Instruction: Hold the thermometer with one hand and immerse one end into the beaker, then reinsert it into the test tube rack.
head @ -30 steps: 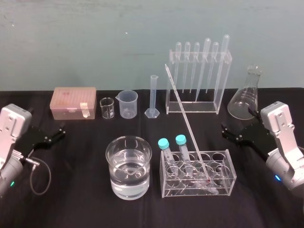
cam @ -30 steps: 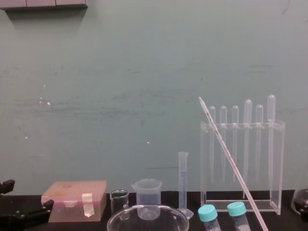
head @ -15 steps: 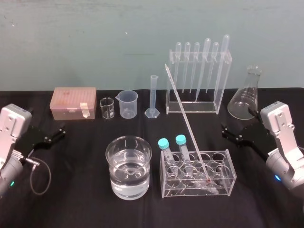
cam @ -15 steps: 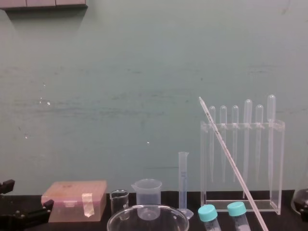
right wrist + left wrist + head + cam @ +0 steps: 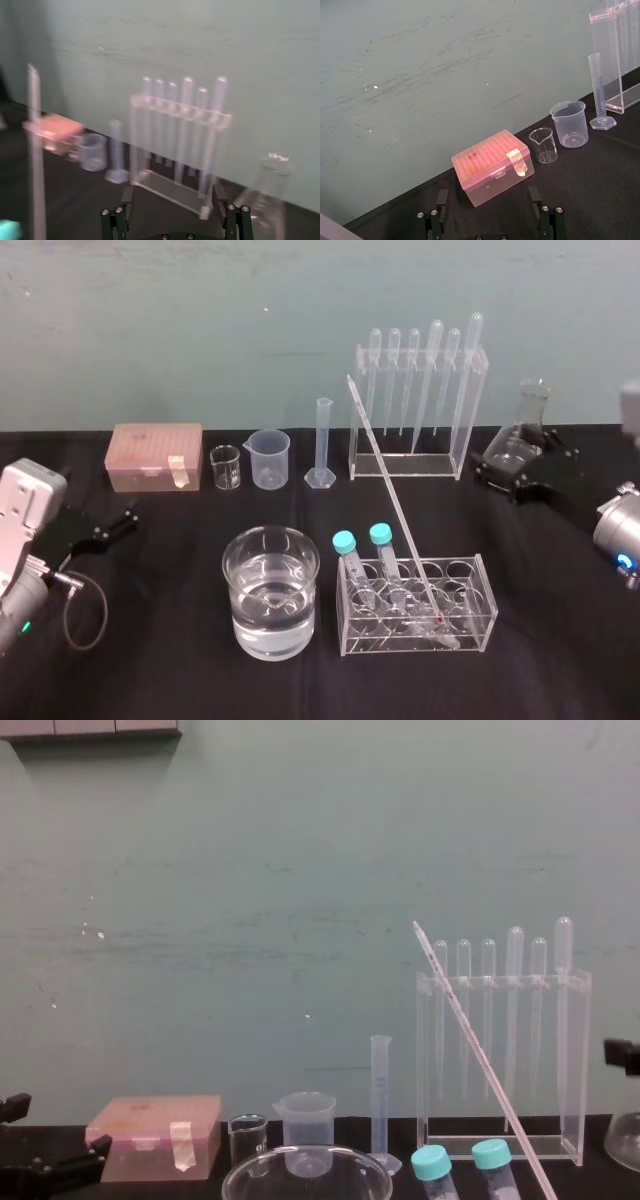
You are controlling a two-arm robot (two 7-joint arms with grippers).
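The right gripper grabs the thermometer by its free upper part (image 5: pixel 463 1017) (image 5: pixel 35 120) next, since its lower end sits in the rack.
The thermometer (image 5: pixel 392 498) is a long thin glass rod leaning up and to the left, its lower end standing in the low clear test tube rack (image 5: pixel 470 612) at front centre. In the chest view the thermometer (image 5: pixel 470 1040) slants across the tall stand behind it. The beaker (image 5: pixel 271 590), wide and part-filled with water, stands left of the rack; its rim (image 5: pixel 307 1170) also shows in the chest view. My right gripper (image 5: pixel 497 480) hovers open and empty at the right, in front of the conical flask, well apart from the thermometer; my right gripper's (image 5: pixel 172 210) fingers stand wide. My left gripper (image 5: pixel 118 520) rests open at the far left.
Along the back stand a pink lidded box (image 5: pixel 157 455), a tiny glass beaker (image 5: pixel 226 467), a plastic spouted beaker (image 5: pixel 270 458), a graduated cylinder (image 5: pixel 322 445), a tall acrylic stand (image 5: pixel 466 425) of pipettes and a conical flask (image 5: pixel 522 425). Two teal-capped tubes (image 5: pixel 345 540) sit in the low rack.
My right arm has lifted and turned a little, so its gripper now hangs before the conical flask. The left arm, thermometer and beaker have not moved.
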